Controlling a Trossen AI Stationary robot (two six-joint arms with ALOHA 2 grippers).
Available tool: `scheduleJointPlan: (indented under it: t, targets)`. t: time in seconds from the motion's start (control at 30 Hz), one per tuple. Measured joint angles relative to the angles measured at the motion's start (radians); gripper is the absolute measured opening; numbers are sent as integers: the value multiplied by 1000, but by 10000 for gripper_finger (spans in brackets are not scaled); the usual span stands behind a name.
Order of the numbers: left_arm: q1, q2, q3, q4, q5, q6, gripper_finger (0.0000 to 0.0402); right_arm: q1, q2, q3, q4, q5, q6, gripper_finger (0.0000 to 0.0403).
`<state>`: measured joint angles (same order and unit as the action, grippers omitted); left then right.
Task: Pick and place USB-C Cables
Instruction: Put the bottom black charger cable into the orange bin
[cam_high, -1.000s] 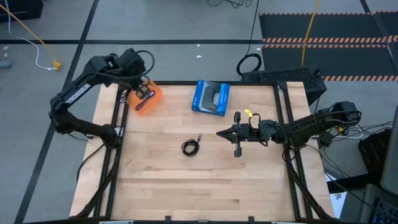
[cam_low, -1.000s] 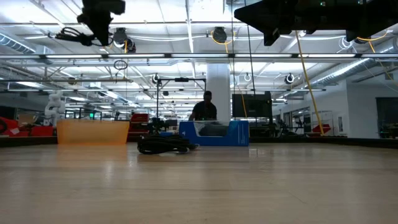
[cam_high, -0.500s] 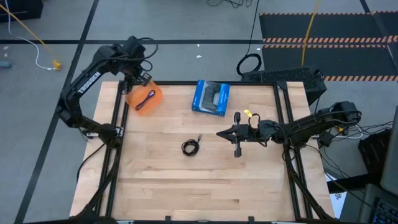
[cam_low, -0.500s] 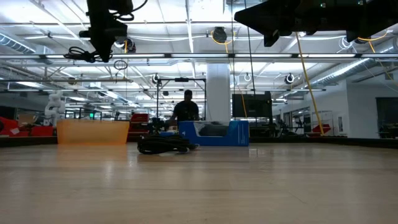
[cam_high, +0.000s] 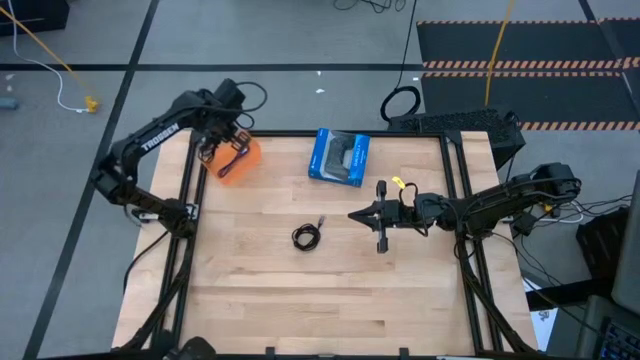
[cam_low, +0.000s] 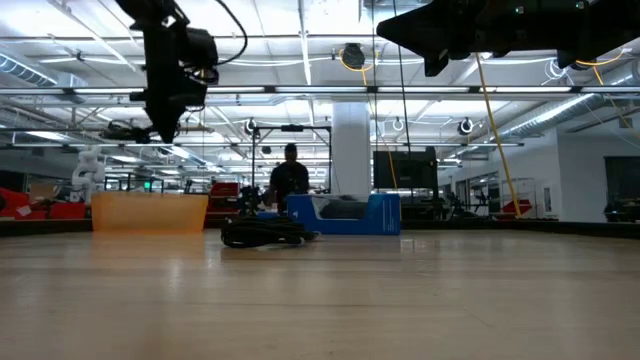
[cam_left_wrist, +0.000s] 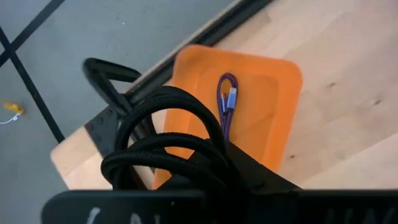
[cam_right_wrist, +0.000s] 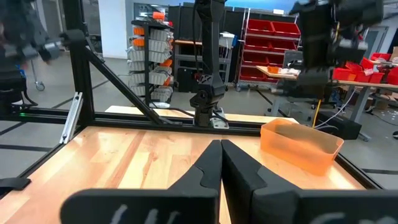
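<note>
The black cable's loops should go about 13 cm down, inside the orange tray (cam_high: 240, 163) (cam_left_wrist: 264, 102), before my left gripper opens. The loops still hang high past the tray's edge.
A black USB-C cable (cam_left_wrist: 163, 142) bulges in loose loops in front of my left gripper (cam_left_wrist: 249, 179), which hangs shut above the orange tray (cam_high: 240, 163) at the table's far left. A blue-purple cable (cam_left_wrist: 225, 102) lies bundled straight on the tray's floor. The other black cable (cam_high: 306, 236) rests coiled on the wood near the table's middle; in the low view the coil (cam_low: 262, 232) sits in front of the blue box. My right gripper (cam_high: 358, 214) hovers shut, right of centre, touching nothing. My left gripper holds the black cable's coil between its shut fingers (cam_left_wrist: 258, 182), coming from above and pointing down. The loops (cam_left_wrist: 186, 109) stand out past the fingertips, lifted clear above the tray. The loops themselves hide which strand the fingers are on.
A blue box (cam_high: 340, 157) lies at the far edge, right of the tray. A black frame rail (cam_high: 190, 190) runs along each side of the table. Bare wood spans the near half. A person (cam_low: 288, 180) shows far beyond the table.
My left gripper has come down toward the orange tray and shifted slightly toward the table's right, carrying the black cable with it. The person in the background has walked to the left. My right arm has kept still.
</note>
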<state>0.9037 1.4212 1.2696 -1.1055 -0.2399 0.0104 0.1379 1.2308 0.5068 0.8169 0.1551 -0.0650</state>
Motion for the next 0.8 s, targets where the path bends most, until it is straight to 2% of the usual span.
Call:
scheduleJointPlan:
  t: [0.17,0.33,0.6,0.8]
  targets:
    - [1,0,-110,110,0,22,8,0,0,0,0,0,-1,0]
    - [1,0,-199,238,0,45,23,0,0,0,0,0,-3,0]
    - [2,0,-286,378,0,77,7,0,0,0,0,0,-3,0]
    - [13,1,-337,452,3,77,22,0,0,0,-1,0,-3,0]
